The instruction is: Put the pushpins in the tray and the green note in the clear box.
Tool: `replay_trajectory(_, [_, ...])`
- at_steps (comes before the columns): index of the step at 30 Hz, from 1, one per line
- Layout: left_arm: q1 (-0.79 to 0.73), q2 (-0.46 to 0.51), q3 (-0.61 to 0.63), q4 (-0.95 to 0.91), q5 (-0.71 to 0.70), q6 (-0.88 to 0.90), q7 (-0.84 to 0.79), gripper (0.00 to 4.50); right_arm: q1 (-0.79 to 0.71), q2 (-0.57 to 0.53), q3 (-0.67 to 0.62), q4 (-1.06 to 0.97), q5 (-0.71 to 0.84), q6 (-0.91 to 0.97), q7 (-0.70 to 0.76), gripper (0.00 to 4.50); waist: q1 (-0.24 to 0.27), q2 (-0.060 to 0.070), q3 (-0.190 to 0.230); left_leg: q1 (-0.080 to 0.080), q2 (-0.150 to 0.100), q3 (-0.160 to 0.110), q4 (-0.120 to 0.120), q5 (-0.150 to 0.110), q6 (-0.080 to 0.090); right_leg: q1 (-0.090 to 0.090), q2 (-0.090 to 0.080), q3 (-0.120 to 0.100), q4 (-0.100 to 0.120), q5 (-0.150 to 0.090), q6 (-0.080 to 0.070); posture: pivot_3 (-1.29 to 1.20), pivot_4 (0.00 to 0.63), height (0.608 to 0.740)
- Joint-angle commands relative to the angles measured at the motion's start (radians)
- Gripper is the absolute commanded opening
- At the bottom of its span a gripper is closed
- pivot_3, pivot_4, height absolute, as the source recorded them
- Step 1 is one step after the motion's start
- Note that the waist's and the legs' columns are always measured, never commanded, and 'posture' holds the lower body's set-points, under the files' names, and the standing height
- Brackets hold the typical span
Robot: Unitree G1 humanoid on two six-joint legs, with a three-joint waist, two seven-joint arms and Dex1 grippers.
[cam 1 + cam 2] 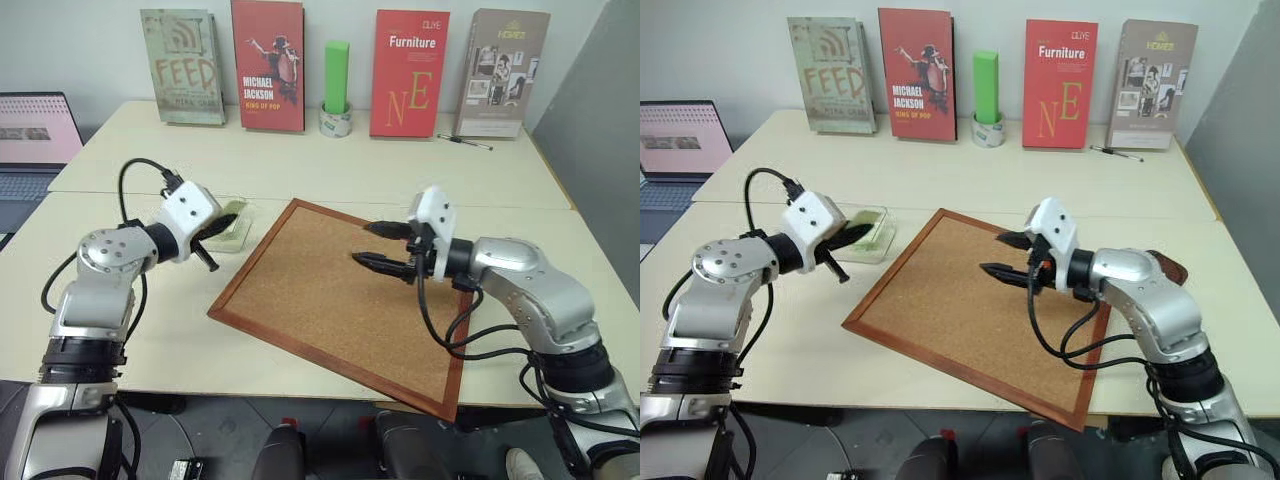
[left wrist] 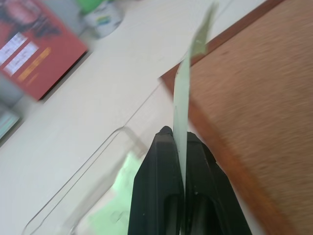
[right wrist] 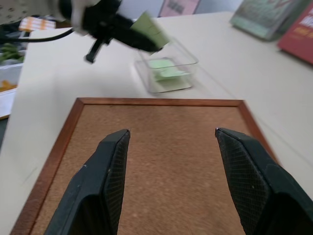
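Note:
The green note has its far end (image 2: 201,38) out past the box's rim (image 2: 122,129), so I should move it about 6 cm across, over the clear box, and about 2 cm down with my left gripper before letting go.
My left gripper (image 1: 215,228) is shut on the green note (image 2: 182,112), a thin pale slip held edge-up between its black fingers (image 2: 159,166). It hovers with the slip's far end out past the rim of the clear box (image 3: 168,73), which stands off the cork board's left corner and holds pale green paper (image 2: 117,196). My right gripper (image 1: 365,245) is open and empty, raised over the middle of the cork board and pointing left. A sliver of the dark brown tray (image 1: 1168,268) shows behind my right forearm. The pushpins are out of view.
A wood-framed cork board (image 1: 340,290) lies askew in the table's middle. Several books (image 1: 268,65) stand along the back edge, with a bright green block (image 1: 336,75) in a tape roll and a pen (image 1: 465,142). A laptop (image 1: 35,140) sits far left.

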Motion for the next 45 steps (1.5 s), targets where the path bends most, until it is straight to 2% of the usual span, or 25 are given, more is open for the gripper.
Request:
replay_trajectory(1, [-0.090,0.010,-0.006,0.112,0.038,0.001,0.051,0.00,-0.050,0.020,0.033,0.018,-0.018,-0.004,0.016,2.96,0.003,0.000,0.000,-0.001,0.000,0.000,0.000,0.000,0.000,-0.001,0.000,0.000,0.000,0.000,0.000,0.00,0.150,0.740])
replay_trajectory(10, [-0.277,0.004,-0.102,0.462,0.141,-0.124,0.075,0.00,-0.072,0.060,0.063,0.003,-0.026,-0.020,0.031,2.96,0.013,0.000,0.000,-0.001,0.000,0.000,-0.001,0.000,0.000,-0.002,0.000,-0.001,0.001,-0.001,-0.001,0.00,0.150,0.740])
replay_trajectory(20, [-0.350,-0.005,-0.130,0.607,0.171,-0.195,0.079,0.00,-0.076,0.077,0.040,-0.007,-0.028,-0.028,0.015,2.96,0.013,0.000,0.000,-0.001,0.000,0.000,-0.001,0.000,0.000,-0.002,0.000,-0.001,0.002,0.000,-0.001,0.00,0.150,0.740])
replay_trajectory(21, [-0.352,-0.005,-0.130,0.613,0.170,-0.196,0.080,0.40,-0.076,0.077,0.040,-0.008,-0.029,-0.027,0.014,3.05,0.013,0.000,0.000,-0.001,0.000,0.000,-0.001,0.000,0.000,-0.002,0.000,-0.001,0.002,0.000,-0.001,0.00,0.150,0.740])
replay_trajectory(25, [-0.360,-0.003,-0.135,0.621,0.167,-0.196,0.063,1.25,-0.076,0.073,0.031,-0.006,-0.031,-0.023,0.008,3.05,0.013,0.000,0.000,-0.001,0.000,0.000,-0.001,0.000,0.000,-0.002,0.000,-0.001,0.002,0.000,-0.001,0.00,0.150,0.740])
replay_trajectory(27, [-0.362,-0.001,-0.135,0.620,0.166,-0.193,0.055,1.53,-0.076,0.074,0.029,-0.005,-0.032,-0.023,0.006,3.05,0.013,0.000,0.000,-0.001,0.000,0.000,-0.001,0.000,0.000,-0.002,0.000,-0.001,0.002,0.000,-0.001,0.00,0.150,0.740])
replay_trajectory(31, [-0.358,0.004,-0.136,0.603,0.161,-0.183,0.021,2.48,-0.080,0.080,0.027,0.003,-0.034,-0.026,0.003,3.05,0.013,0.000,0.000,-0.001,0.000,0.000,-0.001,0.000,0.000,-0.002,0.000,-0.001,0.003,0.000,-0.001,0.00,0.150,0.740])
replay_trajectory(41, [-0.356,0.013,-0.133,0.582,0.166,-0.177,0.001,4.31,-0.091,0.082,0.023,0.023,-0.040,-0.035,0.004,3.05,0.013,0.000,0.000,-0.001,0.000,0.000,0.000,0.000,0.000,-0.002,0.000,-0.001,0.003,0.000,-0.001,0.00,0.150,0.740])
replay_trajectory(42, [-0.353,0.015,-0.131,0.573,0.164,-0.174,-0.002,4.43,-0.092,0.082,0.021,0.023,-0.039,-0.036,0.003,3.05,0.013,0.000,0.000,0.000,0.000,0.000,-0.001,0.000,0.000,-0.002,0.000,-0.001,0.003,0.000,-0.001,0.00,0.150,0.740])
replay_trajectory(45, [-0.345,0.021,-0.123,0.548,0.153,-0.166,-0.013,4.43,-0.095,0.085,0.016,0.025,-0.037,-0.039,0.001,3.05,0.013,0.000,0.000,-0.001,0.000,0.000,-0.001,0.000,0.000,-0.002,0.000,-0.001,0.003,0.000,-0.001,0.00,0.150,0.740])
